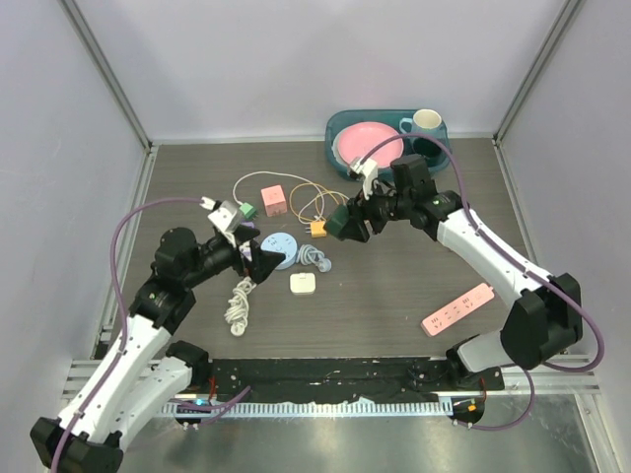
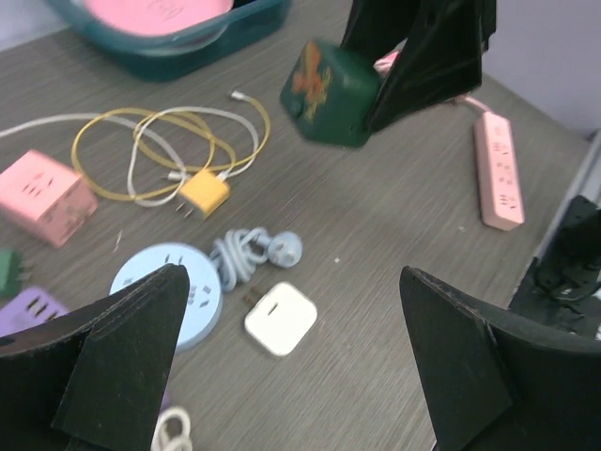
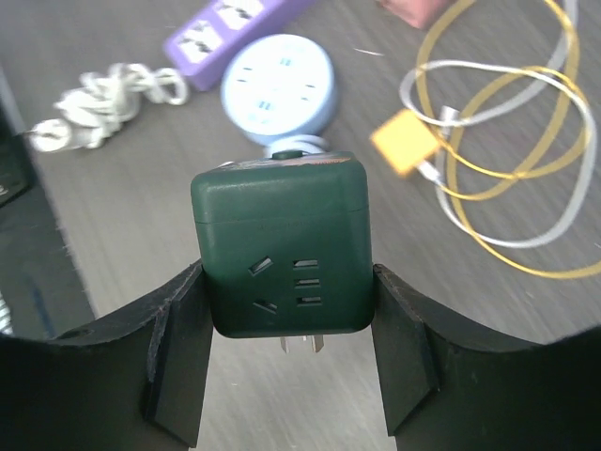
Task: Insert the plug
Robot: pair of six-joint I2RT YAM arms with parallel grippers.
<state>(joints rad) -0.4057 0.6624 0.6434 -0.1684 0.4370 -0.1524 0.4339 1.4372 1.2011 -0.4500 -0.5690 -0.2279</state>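
Note:
The left gripper grabs the green cube plug's end jutting from my right gripper next, to let the right gripper re-grip and insert the plug.
My right gripper [image 1: 350, 225] is shut on a dark green cube plug [image 3: 286, 244] and holds it above the table, its metal prongs pointing down; the cube also shows in the left wrist view [image 2: 329, 92]. A round light-blue socket [image 1: 281, 246] lies below and left of it, and shows in both wrist views [image 3: 279, 86] [image 2: 169, 291]. My left gripper [image 1: 258, 261] is open and empty beside that socket, its jaws [image 2: 291, 275] wide apart over a white square plug [image 2: 280, 318].
A pale blue plug with coiled cable [image 1: 314, 258], a yellow adapter with yellow and white cables [image 1: 318, 228], a pink cube socket [image 1: 273, 199], a purple strip [image 3: 235, 28], a white coiled cable [image 1: 240, 301], a pink power strip [image 1: 457, 308]. A teal tray [image 1: 340, 126] stands at the back.

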